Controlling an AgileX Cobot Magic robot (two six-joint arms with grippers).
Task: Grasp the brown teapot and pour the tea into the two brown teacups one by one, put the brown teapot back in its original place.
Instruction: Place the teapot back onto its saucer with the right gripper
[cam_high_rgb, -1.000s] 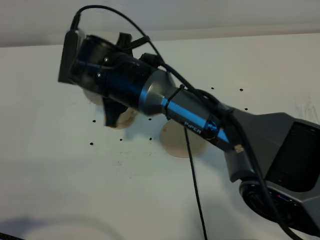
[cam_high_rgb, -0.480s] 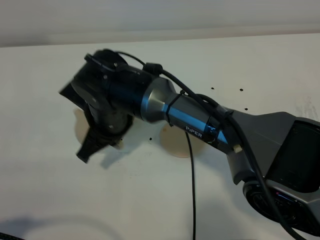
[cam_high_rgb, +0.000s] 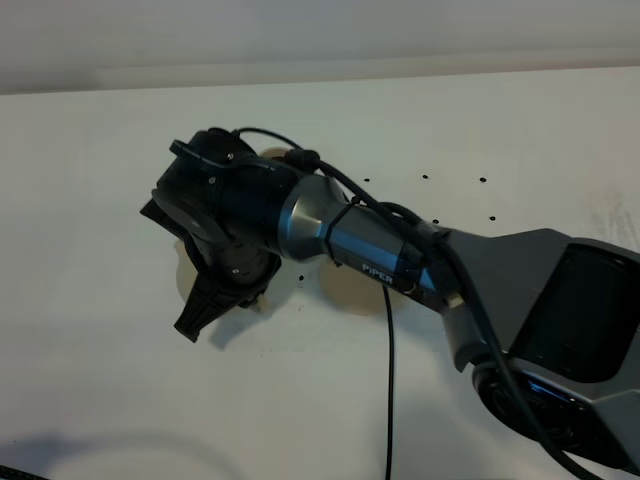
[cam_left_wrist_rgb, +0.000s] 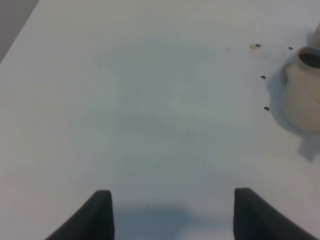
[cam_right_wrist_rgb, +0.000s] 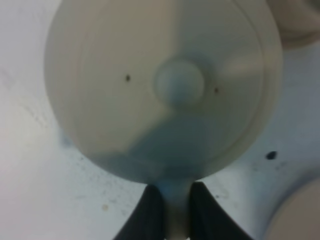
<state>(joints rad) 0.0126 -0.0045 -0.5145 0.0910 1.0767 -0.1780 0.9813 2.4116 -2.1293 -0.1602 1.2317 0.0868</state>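
My right gripper should keep holding the teapot, because the round coaster is still empty beside the brown teapot. It needs to move about 15 cm across, over the empty coaster, and about 1 cm down before it's time to let go.
In the right wrist view the beige teapot (cam_right_wrist_rgb: 165, 85) fills the frame, seen from above with its lid knob in the middle. My right gripper (cam_right_wrist_rgb: 175, 222) is shut on its loop handle. In the high view the right arm reaches across the middle, and its gripper (cam_high_rgb: 215, 305) hides the teapot. One beige teacup (cam_left_wrist_rgb: 302, 95) shows in the left wrist view, off to the side of my open, empty left gripper (cam_left_wrist_rgb: 172, 215). The round coaster (cam_high_rgb: 350, 288) lies partly under the right arm. A beige rim (cam_right_wrist_rgb: 300, 22) beside the teapot is a cup or saucer; I cannot tell which.
The white table (cam_high_rgb: 120, 380) has small dark dots (cam_high_rgb: 483, 180) on it. The right arm's base (cam_high_rgb: 570, 340) and a hanging cable (cam_high_rgb: 388, 380) fill the right front. Another beige round edge (cam_right_wrist_rgb: 300, 220) lies close to the teapot.
The right wrist has rolled over and swung down toward the front left, then shifted slightly right. The beige dishes it showed earlier are now mostly hidden under it.
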